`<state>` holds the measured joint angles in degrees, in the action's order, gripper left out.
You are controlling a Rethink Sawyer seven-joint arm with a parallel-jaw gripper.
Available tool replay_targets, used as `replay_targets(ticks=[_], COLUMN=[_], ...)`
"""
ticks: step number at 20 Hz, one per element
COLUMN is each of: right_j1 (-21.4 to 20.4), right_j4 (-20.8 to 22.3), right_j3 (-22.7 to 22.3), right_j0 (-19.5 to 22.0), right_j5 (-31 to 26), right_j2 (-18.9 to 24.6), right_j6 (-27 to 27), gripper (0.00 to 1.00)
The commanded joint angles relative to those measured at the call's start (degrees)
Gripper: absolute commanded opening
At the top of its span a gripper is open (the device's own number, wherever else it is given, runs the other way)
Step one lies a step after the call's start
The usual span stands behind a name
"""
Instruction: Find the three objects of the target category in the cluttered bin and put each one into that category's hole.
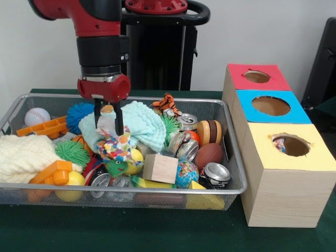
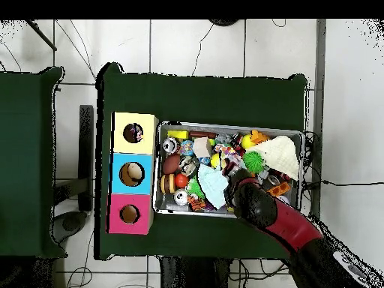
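Observation:
The gripper grabs the pale end next, since the cloth's pale bunched end (image 1: 106, 122) stands up while its dotted part (image 1: 115, 147) slumps over the toys.
The wire-mesh bin (image 1: 126, 190) is full of toys. One dotted cloth piece (image 1: 115, 146) lies crumpled near its middle, against the mint knitted cloth (image 1: 142, 123). My gripper (image 1: 108, 131) points straight down just above the dotted cloth, fingers (image 1: 119, 118) apart, with a pale thing between them. The yellow-surround hole (image 1: 292, 145) tops the nearest wooden box at the right, and a scrap of dotted cloth (image 1: 280, 145) shows inside it. In the overhead view the arm (image 2: 259, 204) covers the gripper. The bin (image 2: 225, 124) and yellow hole (image 2: 133, 133) show there.
The blue hole (image 1: 270, 105) and red hole (image 1: 256, 76) lie behind the yellow one. The cream knitted cloth (image 1: 23, 157) fills the bin's left end. A baseball (image 1: 37, 116), a wooden block (image 1: 160, 168), cans and balls crowd around the dotted cloth.

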<state>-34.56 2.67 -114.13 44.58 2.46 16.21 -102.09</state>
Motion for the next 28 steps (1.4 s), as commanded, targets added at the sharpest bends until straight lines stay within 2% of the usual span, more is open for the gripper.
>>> replay_targets(ticks=[1,5,15,22,27,28], right_j1=[5.62,4.86,4.52,1.48,1.16,1.14], right_j4=[2.16,1.82,2.43,2.05,2.81,3.02], right_j3=[7.92,7.39,5.60,5.14,5.42,5.45], right_j0=[0.46,0.49,3.70,2.00,1.80,1.86], right_j5=[4.64,4.18,2.66,0.80,-0.43,-0.53], right_j2=[4.73,4.86,8.73,6.53,6.26,6.37], right_j6=[-7.01,-7.35,-7.39,-6.70,-5.29,-5.05], gripper=[1.00,1.00,1.00,1.00,1.00,0.00])
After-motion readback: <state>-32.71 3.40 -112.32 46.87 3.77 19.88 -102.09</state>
